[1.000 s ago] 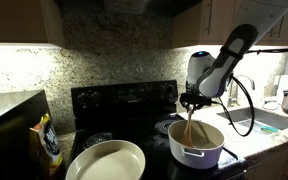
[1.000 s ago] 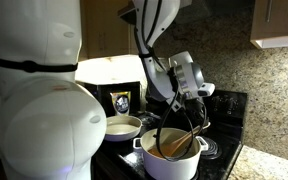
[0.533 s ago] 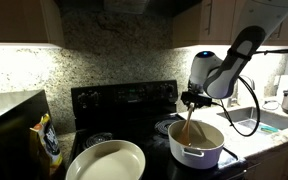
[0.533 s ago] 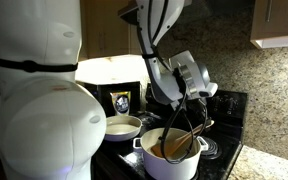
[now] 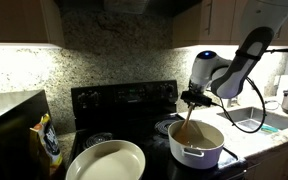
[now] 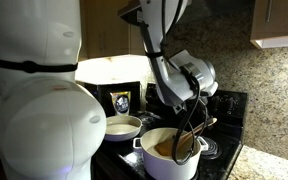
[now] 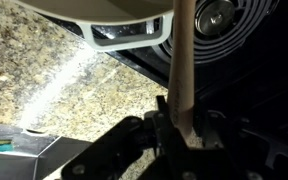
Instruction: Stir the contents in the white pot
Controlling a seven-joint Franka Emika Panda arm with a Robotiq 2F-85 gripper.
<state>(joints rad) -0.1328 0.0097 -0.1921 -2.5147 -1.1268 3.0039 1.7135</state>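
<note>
My gripper can open now, because the lower end of the wooden spoon dips inside the pot's rim and the spoon would stay in the pot.
The white pot (image 5: 196, 143) with small side handles stands on the black stove at the front; it also shows in an exterior view (image 6: 171, 156) and as a pale rim at the top of the wrist view (image 7: 104, 15). My gripper (image 5: 193, 100) hangs above the pot and is shut on a wooden spoon (image 5: 187, 124) whose lower end dips into the pot. The spoon handle shows between the jaws (image 7: 182, 125) in the wrist view as a tan stick (image 7: 182, 60). In an exterior view (image 6: 194, 100) the gripper holds the spoon (image 6: 188, 135) tilted over the pot.
A wide shallow cream dish (image 5: 106, 161) sits on the stove beside the pot, also in an exterior view (image 6: 122, 126). A snack bag (image 5: 48, 142) stands on the counter. A coil burner (image 7: 219, 25) lies beside the pot. A sink (image 5: 256, 121) is beyond.
The arm and gripper have shifted slightly sideways over the pot, carrying the spoon's handle with them; the spoon's lower end stays inside the pot.
</note>
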